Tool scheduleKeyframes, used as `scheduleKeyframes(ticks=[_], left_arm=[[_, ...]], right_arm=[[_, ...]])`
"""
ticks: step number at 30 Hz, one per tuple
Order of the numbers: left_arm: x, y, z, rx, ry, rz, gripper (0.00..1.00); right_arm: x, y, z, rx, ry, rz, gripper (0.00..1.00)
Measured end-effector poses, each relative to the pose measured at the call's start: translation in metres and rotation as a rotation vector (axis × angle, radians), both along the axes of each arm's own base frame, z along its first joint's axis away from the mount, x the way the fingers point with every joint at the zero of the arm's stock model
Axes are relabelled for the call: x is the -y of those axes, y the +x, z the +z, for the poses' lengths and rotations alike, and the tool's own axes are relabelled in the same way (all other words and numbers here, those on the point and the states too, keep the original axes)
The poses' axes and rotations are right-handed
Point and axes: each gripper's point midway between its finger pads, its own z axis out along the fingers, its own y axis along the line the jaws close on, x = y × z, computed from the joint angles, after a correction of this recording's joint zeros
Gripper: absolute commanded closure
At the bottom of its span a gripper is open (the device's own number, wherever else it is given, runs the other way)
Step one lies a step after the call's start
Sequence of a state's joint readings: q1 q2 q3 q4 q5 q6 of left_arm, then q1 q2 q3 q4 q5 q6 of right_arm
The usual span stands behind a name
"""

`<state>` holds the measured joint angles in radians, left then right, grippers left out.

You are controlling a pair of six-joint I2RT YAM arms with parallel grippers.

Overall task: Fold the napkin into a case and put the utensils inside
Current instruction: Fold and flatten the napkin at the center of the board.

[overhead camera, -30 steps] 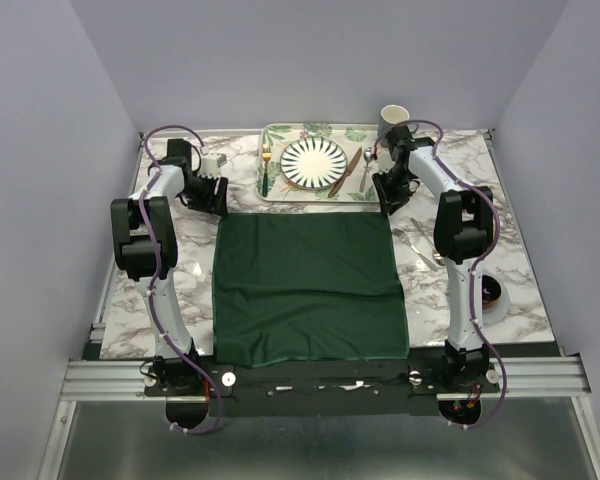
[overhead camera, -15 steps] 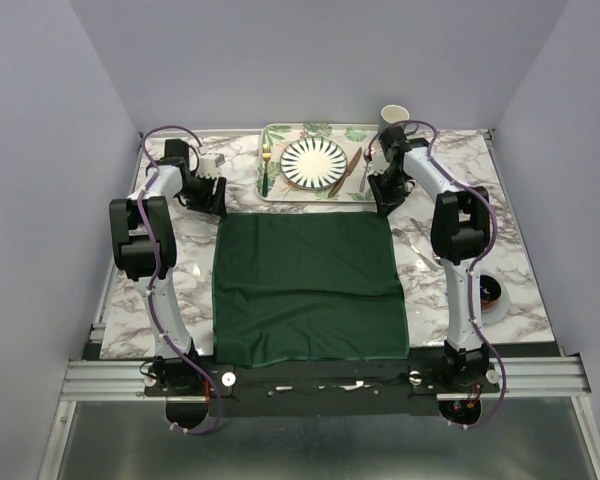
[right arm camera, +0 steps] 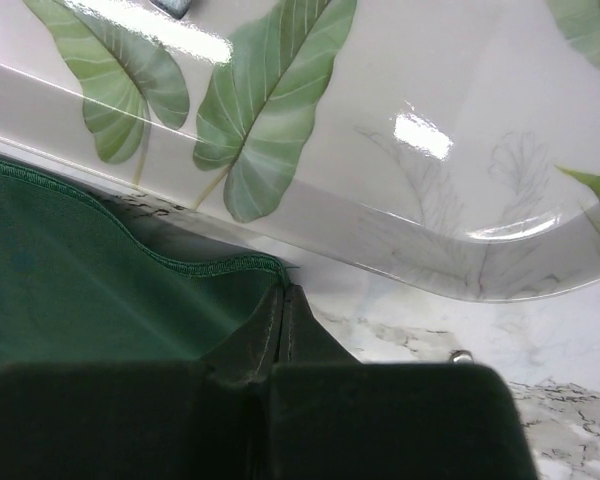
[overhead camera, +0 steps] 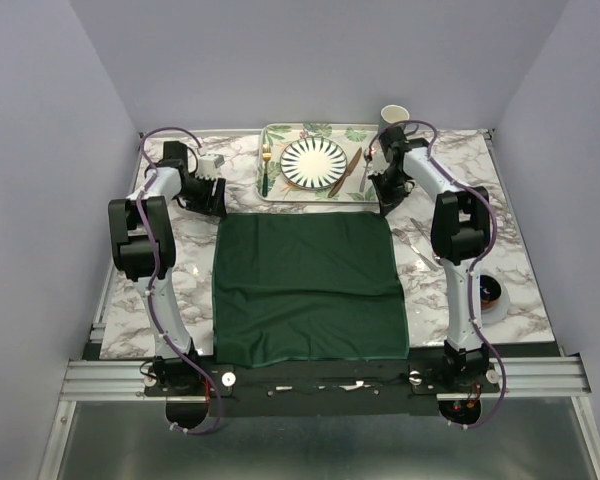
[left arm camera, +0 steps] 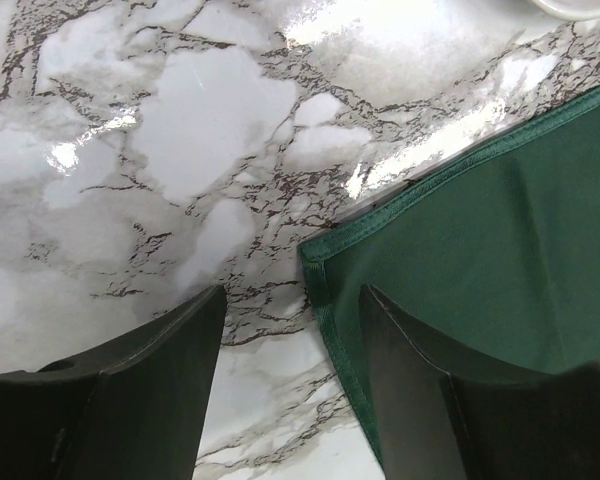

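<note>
I next need to fold that edge of the napkin over evenly, so my left gripper needs to grab the napkin's free far corner (overhead camera: 223,217) (left arm camera: 317,264), to match my right gripper's corner.
The dark green napkin (overhead camera: 305,285) lies spread flat on the marble table, and no folded case shows. My left gripper (overhead camera: 213,198) hovers open at its far left corner. In the left wrist view that corner (left arm camera: 320,270) lies between the two dark fingers (left arm camera: 150,400) of the left gripper (left arm camera: 292,292). My right gripper (overhead camera: 385,203) is at the far right corner. In the right wrist view the right gripper (right arm camera: 283,293) is shut, with the napkin's hem (right arm camera: 220,267) running into its tips. The gold fork (overhead camera: 266,165), brown knife (overhead camera: 352,165) and silver spoon (overhead camera: 366,172) lie on the tray.
The leaf-patterned tray (overhead camera: 280,132) holds a striped plate (overhead camera: 315,162) just behind the napkin; its rim (right arm camera: 380,230) is close to my right fingertips. A grey-green mug (overhead camera: 393,116) stands at the back right, a cup on a saucer (overhead camera: 492,295) at the right edge.
My right gripper has moved slightly in toward the napkin's far right corner and closed on it. The left gripper stays open at the far left corner.
</note>
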<state>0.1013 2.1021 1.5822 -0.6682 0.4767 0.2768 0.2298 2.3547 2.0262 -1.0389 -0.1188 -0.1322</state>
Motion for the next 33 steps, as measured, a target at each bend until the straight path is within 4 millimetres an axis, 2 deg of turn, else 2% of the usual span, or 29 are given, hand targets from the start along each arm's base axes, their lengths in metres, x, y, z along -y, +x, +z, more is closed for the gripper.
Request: scheduleKeyframes(ticks=[6, 10, 13, 21, 27, 33], left_arm=[[0.000, -0.001, -0.002, 0.013, -0.008, -0.007, 0.38], [0.000, -0.001, -0.002, 0.014, -0.008, -0.008, 0.50], [0.001, -0.001, -0.003, 0.011, -0.005, -0.013, 0.55], [0.010, -0.008, -0.005, -0.012, -0.005, -0.048, 0.63], [0.017, -0.010, -0.008, -0.031, -0.030, -0.047, 0.78], [0.019, -0.004, -0.007, -0.040, -0.044, -0.021, 0.99]], right_arm=[[0.000, -0.003, 0.007, 0.033, 0.009, 0.002, 0.99], [-0.002, 0.002, 0.023, 0.082, 0.026, 0.007, 0.99], [-0.003, 0.005, 0.031, 0.105, 0.035, 0.011, 0.99], [-0.003, 0.006, 0.033, 0.112, 0.037, 0.018, 0.99], [-0.004, 0.006, 0.033, 0.111, 0.039, 0.021, 0.99], [-0.004, 0.007, 0.035, 0.118, 0.039, 0.023, 0.99]])
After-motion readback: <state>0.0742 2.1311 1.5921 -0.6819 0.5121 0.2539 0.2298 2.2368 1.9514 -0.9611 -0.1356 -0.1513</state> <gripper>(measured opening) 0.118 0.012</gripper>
